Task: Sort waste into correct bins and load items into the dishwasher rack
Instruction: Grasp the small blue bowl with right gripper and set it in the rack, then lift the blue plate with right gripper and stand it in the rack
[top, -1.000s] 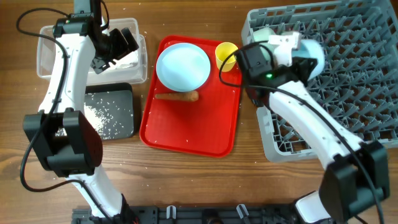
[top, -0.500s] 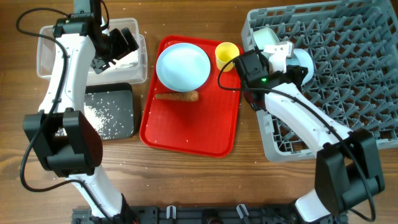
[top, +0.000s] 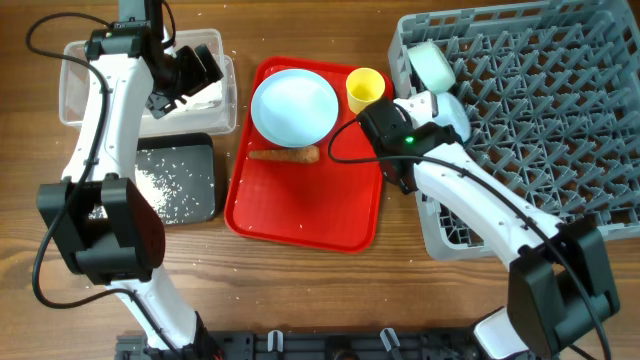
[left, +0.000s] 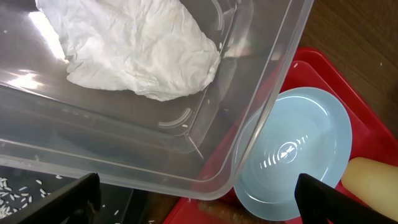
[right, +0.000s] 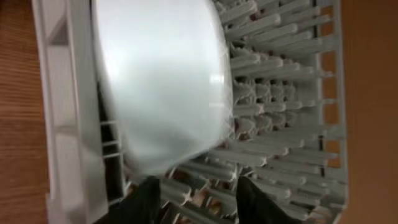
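The light blue plate will be picked up next by my right gripper, by its rim (top: 336, 108) facing the dishwasher rack (top: 560, 120). The opposite edge will stay free to load between pegs.
The grey dishwasher rack (top: 560, 120) holds a pale green bowl (top: 432, 62) and a light blue bowl (top: 455, 122) near its left edge. My right gripper (top: 422, 106) is open and empty just left of the blue bowl. In the right wrist view the bowl (right: 161, 87) stands on edge among the pegs above my fingers (right: 196, 202). My left gripper (top: 200, 68) hangs open and empty over the clear tub (top: 80, 85), which holds the white napkin (left: 137, 50). The light blue plate (top: 294, 105), carrot (top: 285, 154) and yellow cup (top: 364, 88) sit on the red tray (top: 310, 215).
The black tray (top: 150, 205) with loose rice grains lies in front of the clear tub. A few grains lie scattered on the wooden table around it. The rack's left wall (right: 68, 112) is beside my right fingers.
My right gripper has let go of the light blue bowl in the rack and drawn back to the left and down. The left arm has not moved.
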